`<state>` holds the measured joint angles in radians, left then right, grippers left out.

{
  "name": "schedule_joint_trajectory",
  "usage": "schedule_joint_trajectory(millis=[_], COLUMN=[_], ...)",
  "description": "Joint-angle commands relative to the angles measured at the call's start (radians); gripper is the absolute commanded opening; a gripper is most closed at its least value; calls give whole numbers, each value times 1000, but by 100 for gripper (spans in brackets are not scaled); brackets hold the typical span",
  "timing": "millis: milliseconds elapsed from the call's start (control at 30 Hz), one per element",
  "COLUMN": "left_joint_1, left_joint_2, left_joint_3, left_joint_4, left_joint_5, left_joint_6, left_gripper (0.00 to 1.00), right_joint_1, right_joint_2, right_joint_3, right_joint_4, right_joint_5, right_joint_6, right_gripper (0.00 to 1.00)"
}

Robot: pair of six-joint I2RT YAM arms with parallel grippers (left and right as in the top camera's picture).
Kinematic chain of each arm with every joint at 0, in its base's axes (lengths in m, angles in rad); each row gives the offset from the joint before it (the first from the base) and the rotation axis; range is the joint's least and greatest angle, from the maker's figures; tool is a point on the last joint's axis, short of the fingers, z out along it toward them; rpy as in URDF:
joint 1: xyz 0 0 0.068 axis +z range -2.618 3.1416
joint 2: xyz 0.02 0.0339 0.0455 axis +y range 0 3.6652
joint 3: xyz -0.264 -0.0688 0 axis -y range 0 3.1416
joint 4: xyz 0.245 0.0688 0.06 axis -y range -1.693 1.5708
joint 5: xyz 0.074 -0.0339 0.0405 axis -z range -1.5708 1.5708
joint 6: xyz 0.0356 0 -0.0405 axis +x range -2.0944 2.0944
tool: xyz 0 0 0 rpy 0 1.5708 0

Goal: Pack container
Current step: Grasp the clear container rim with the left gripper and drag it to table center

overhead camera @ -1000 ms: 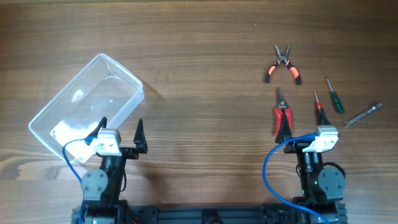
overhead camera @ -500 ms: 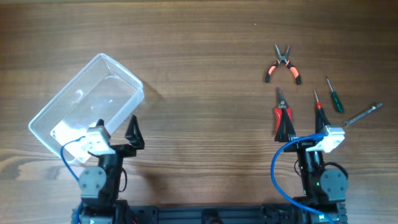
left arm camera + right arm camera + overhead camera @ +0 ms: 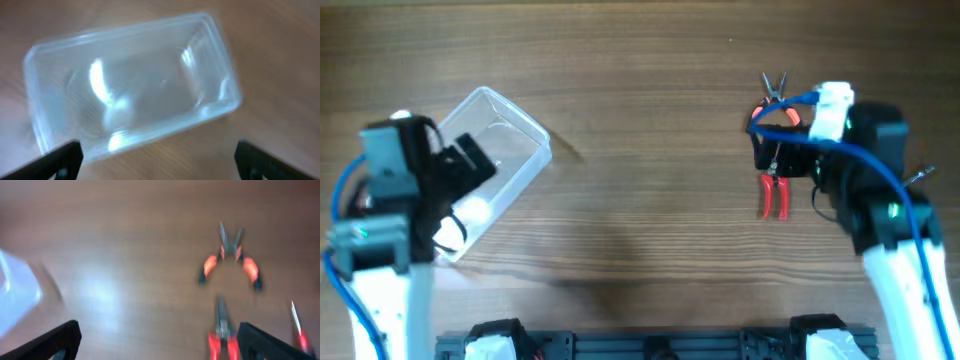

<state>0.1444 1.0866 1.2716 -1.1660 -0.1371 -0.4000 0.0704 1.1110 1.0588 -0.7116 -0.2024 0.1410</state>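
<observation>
I should grab the clear plastic container next with my left gripper, by its near-end rim. The open top then stays free for packing the tools.
The clear plastic container lies tilted at the left of the table and looks empty; it fills the left wrist view. My left gripper hovers over its near end, open and empty. My right gripper hovers open and empty over the tools at the right. Below it lie orange-handled needle-nose pliers and red-handled cutters.
A red screwdriver lies right of the cutters. In the overhead view my right arm hides most of the other small tools. A corner of the container shows at the left edge of the right wrist view. Bare wooden table lies between the arms.
Both arms have swung out from the table's front edge. The left is now above the container, the right above the pliers and cutters. Both grippers stay open. The objects have not moved.
</observation>
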Motion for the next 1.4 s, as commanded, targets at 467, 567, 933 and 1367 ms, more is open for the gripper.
schedule_joint_trajectory(millis=[467,567,933,1367], left_joint_1=[443,443,549,586], left_joint_2=[401,476,597,597], left_joint_3=[85,85,48,-128], left_joint_4=[-72,-60,-64,173], left_joint_5=[69,31,32,125], left_joint_6=[53,52,52,52], left_gripper=[100,100,100,76], right_joint_1=[-2,-2,-2,-2], right_joint_2=[309,309,309,309], right_joint_3=[115,115,115,115], right_joint_4=[-198,-219,-236,-241], right_joint_5=[23,38,95,94], right_joint_6=[-63,-63,-63,-60], right_gripper=[100,100,100,100])
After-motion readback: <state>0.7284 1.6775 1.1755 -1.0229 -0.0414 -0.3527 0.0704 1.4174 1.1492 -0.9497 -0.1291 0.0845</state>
